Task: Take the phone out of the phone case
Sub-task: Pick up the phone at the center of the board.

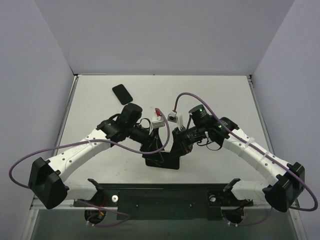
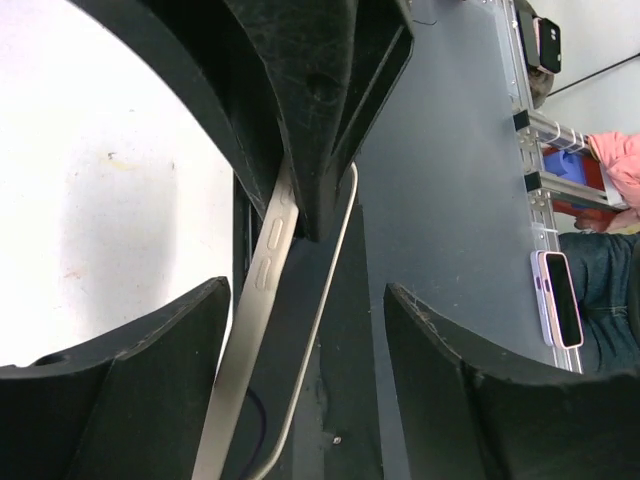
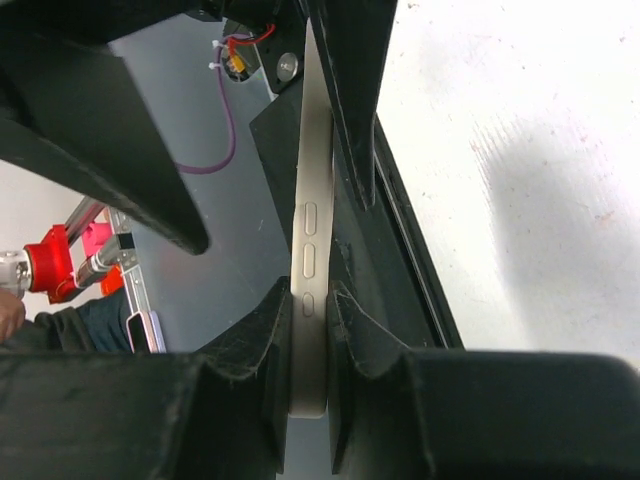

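Note:
I would bring my left gripper away empty from around the beige case (image 3: 312, 230) if I lifted it now, while my right gripper keeps the case.
A phone in a beige case (image 3: 312, 230) is held on edge above the table, low in the middle of the top view (image 1: 162, 161). My right gripper (image 3: 312, 300) is shut on the case's side wall, beside its buttons. In the top view it (image 1: 178, 146) comes in from the right. My left gripper (image 2: 308, 290) is open, its jaws straddling the cased phone (image 2: 262, 300), which passes close to the left finger (image 2: 150, 370). The right finger (image 2: 470, 390) stands well apart. In the top view the left gripper (image 1: 154, 149) meets the phone from the left.
A flat black phone-shaped slab (image 1: 122, 94) lies on the white table (image 1: 225, 95) at the far left. A black plate (image 1: 165, 197) spans the near edge between the arm bases. Purple cables loop beside both arms.

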Tool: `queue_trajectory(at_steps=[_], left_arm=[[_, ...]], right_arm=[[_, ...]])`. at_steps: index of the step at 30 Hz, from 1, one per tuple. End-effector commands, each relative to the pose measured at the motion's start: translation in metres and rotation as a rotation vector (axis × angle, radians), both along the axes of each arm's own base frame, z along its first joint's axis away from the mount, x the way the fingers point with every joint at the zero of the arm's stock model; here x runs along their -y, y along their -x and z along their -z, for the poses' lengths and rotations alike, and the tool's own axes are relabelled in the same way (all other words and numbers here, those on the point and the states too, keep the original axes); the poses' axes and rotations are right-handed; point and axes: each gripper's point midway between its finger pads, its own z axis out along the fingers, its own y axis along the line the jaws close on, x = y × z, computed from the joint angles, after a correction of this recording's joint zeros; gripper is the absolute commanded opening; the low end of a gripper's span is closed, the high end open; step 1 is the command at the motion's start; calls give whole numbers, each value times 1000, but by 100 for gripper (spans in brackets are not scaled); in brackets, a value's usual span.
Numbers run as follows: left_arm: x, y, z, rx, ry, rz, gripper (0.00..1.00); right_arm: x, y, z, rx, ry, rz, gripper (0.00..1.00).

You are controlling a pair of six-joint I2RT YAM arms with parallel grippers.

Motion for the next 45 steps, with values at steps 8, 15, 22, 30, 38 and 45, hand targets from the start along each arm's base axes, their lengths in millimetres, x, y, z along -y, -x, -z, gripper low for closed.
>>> queue_trajectory(at_steps=[8, 15, 22, 30, 38, 45], left_arm=[[2, -6, -16, -68, 85, 122, 61], [-2, -32, -32, -59, 135, 9, 0], [-22, -157, -86, 52, 336, -640, 0], [-25, -298, -124, -434, 605, -1059, 0], [8, -347, -150, -744, 894, -984, 0], [24, -352, -150, -887, 1007, -935, 0]], right_arm=[[-14, -11, -39, 78, -57, -191, 0], [-13, -41, -48, 67, -80, -144, 0], [12, -166, -64, -31, -132, 461, 88], [41, -239, -118, -20, -514, 775, 89], [30, -275, -148, -131, -781, 837, 61], [15, -293, -136, -223, -813, 825, 56]])
